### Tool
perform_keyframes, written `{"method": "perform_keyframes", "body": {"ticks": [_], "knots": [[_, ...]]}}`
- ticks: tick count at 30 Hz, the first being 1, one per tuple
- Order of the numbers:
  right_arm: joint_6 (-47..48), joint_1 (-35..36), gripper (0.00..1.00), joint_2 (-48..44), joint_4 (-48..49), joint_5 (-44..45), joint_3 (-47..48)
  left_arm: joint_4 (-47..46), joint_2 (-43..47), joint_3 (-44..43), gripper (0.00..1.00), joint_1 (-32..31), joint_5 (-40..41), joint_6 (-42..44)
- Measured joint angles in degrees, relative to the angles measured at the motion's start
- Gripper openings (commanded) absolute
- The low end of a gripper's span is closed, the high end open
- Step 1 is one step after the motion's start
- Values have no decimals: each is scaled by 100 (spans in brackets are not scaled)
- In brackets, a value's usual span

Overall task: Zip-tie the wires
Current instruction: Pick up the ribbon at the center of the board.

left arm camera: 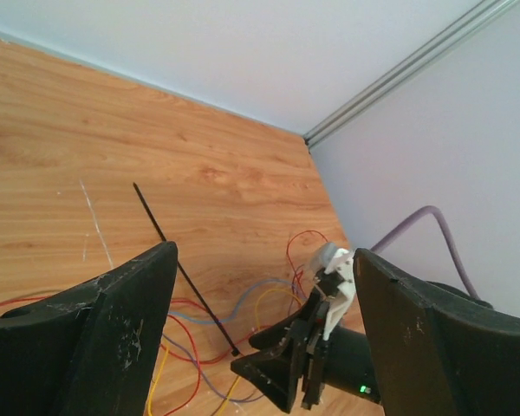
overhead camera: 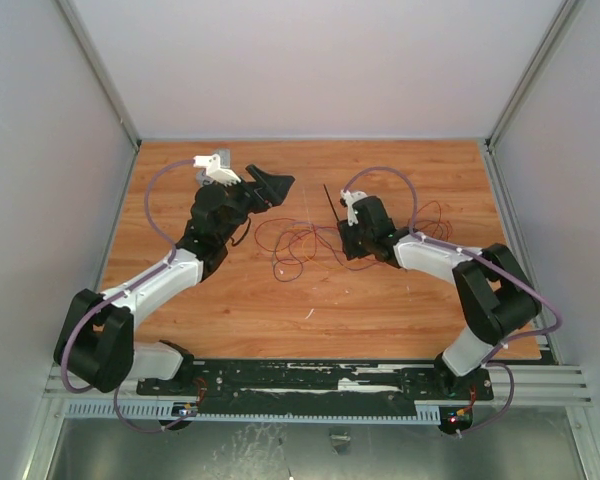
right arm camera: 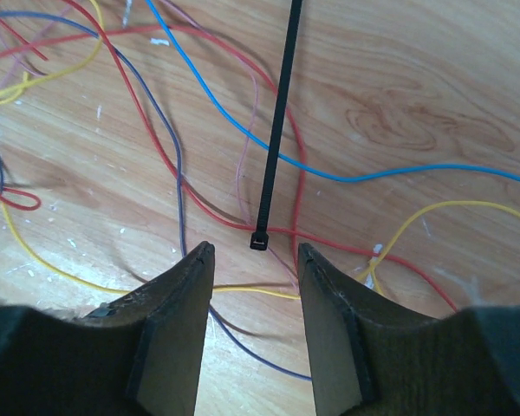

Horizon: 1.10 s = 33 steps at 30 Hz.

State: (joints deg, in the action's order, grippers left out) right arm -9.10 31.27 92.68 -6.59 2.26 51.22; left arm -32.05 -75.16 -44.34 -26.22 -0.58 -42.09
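Observation:
I should next grab the zip tie (left arm camera: pixel 184 269) by its head (left arm camera: pixel 236 352) with my right gripper, so the zip tie's thin part stays free to hand over to my left gripper.
The wires (overhead camera: pixel 298 243) lie in loose loops, mostly red, in the middle of the wooden table (overhead camera: pixel 230 310). The zip tie (overhead camera: pixel 333 207) is a thin black strip lying across them. In the right wrist view its head (right arm camera: pixel 259 240) lies just ahead of my open right gripper (right arm camera: pixel 255 250), over red, blue, yellow and purple wires (right arm camera: pixel 165 147). My right gripper (overhead camera: pixel 346 238) sits low over the wires' right side. My left gripper (overhead camera: pixel 272 185) is open and empty, raised left of the wires. In the left wrist view the zip tie (left arm camera: pixel 184 269) runs toward the right gripper's fingers (left arm camera: pixel 282 368).
Grey enclosure walls (overhead camera: pixel 40 150) surround the table. Thick lilac robot cables (overhead camera: pixel 385 172) arch over each arm. A black rail (overhead camera: pixel 310 380) runs along the near edge.

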Motion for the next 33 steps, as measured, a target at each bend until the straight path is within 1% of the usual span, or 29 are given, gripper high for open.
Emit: {"method": "perform_keyframes", "body": {"ticks": [5, 14, 16, 17, 18, 19, 23, 27, 30, 33], "knots": [[-24, 0, 43, 275, -26, -57, 59, 9, 33, 9, 88, 0, -4, 42], [-55, 0, 40, 315, -26, -44, 157, 13, 33, 11, 88, 0, -4, 76], [-55, 0, 38, 378, -17, -37, 179, 13, 33, 11, 88, 0, -4, 74], [-55, 0, 36, 415, -17, -35, 184, 13, 33, 11, 88, 0, -4, 76], [-57, 0, 31, 446, -20, -37, 186, 13, 33, 11, 88, 0, -7, 74], [-57, 0, 28, 474, -20, -37, 186, 11, 33, 11, 88, 0, -7, 74], [-96, 0, 27, 518, -22, -20, 186, 11, 33, 11, 88, 0, -7, 74], [-98, 0, 20, 518, -28, -7, 195, 11, 33, 11, 88, 0, -7, 74], [-87, 0, 12, 518, -81, 55, 238, 11, 33, 11, 88, 0, -13, 83], [-44, 0, 0, 483, -133, 162, 262, 26, 33, 9, 88, 0, -76, 181]]}}
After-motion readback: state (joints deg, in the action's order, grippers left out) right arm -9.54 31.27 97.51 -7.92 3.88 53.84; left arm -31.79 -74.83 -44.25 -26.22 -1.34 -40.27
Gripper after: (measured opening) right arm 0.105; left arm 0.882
